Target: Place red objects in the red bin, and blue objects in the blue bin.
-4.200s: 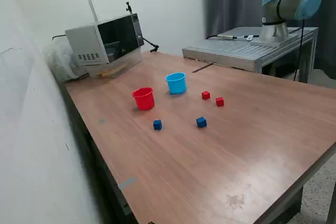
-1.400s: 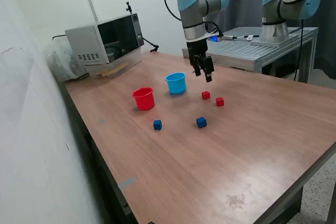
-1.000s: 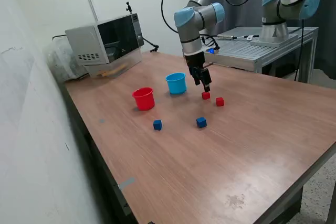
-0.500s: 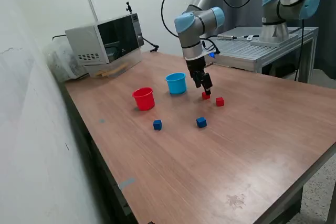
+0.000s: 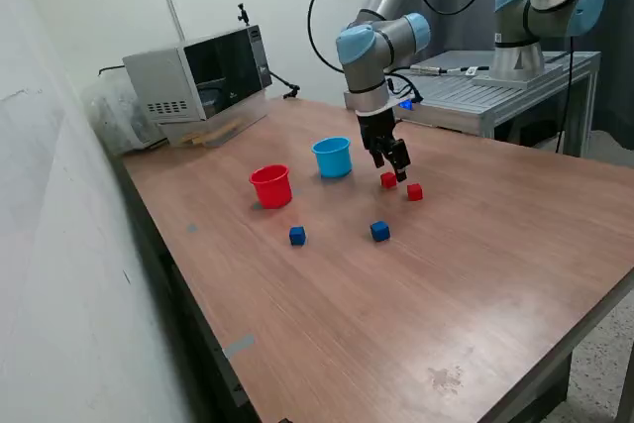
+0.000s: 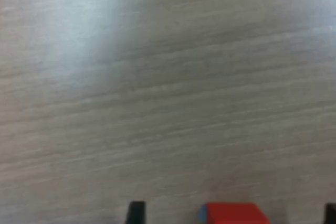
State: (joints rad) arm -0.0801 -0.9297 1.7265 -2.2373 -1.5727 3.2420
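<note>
The gripper grabs the opposite sides of the red cube (image 5: 388, 180) next, to sort red objects into the red bin (image 5: 270, 187).
My gripper (image 5: 397, 167) hangs low over the table, just above the red cube (image 5: 388, 180) nearest the light-blue cup (image 5: 333, 157). In the wrist view the gripper (image 6: 233, 214) is open, and that red cube (image 6: 233, 214) lies between its dark fingertips (image 6: 136, 211) without touching either. A second red cube (image 5: 414, 191) lies just to the exterior view's right. Two dark-blue cubes (image 5: 297, 235) (image 5: 379, 231) lie nearer the front. The red cup (image 5: 270, 185) stands to the exterior view's left of the blue cup. Both cups are upright.
A microwave-like box (image 5: 198, 74) stands at the back left of the wooden table (image 5: 475, 284). A grey metal bench (image 5: 466, 96) with the arm's base stands behind the table at the right. A white wall runs along the exterior view's left.
The arm swung in from the upper right and came down over the table. In the last half second the gripper shifted slightly right, low beside the red cube. No cube moved.
</note>
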